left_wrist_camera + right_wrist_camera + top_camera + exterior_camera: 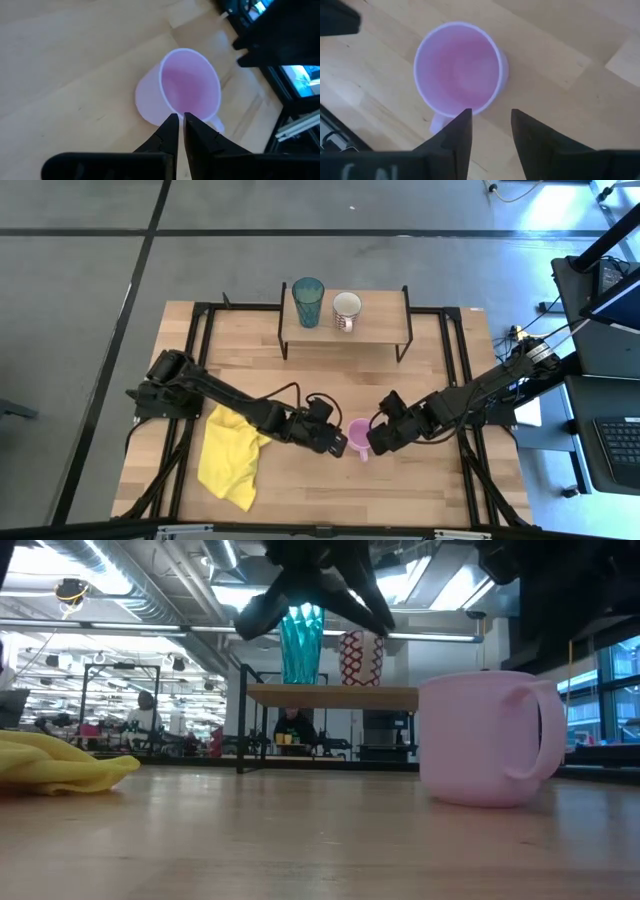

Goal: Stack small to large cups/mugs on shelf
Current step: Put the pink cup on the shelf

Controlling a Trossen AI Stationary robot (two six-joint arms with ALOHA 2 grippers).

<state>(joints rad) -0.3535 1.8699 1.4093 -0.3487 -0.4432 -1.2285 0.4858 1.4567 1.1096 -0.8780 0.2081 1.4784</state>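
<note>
My right gripper grabs the pink mug by its rim (362,421) next, to stand the pink mug on the shelf (380,330) beside the patterned mug.
A pink mug (358,436) stands upright on its base on the tabletop, also seen in the low view (485,738). My left gripper (337,443) hovers just to the table's left of it, with its fingers nearly together over the near rim (180,119). My right gripper (376,440) is open just to the mug's right, with its fingers (491,120) above the table beside the rim. A teal tumbler (308,301) and a cream patterned mug (347,310) stand side by side on the shelf (380,330) at the table's far side.
A crumpled yellow cloth (232,455) lies on the table under my left arm, toward the near left. The shelf's black legs (405,345) stand behind the mug. Bare tabletop (330,380) lies between the mug and the shelf.
</note>
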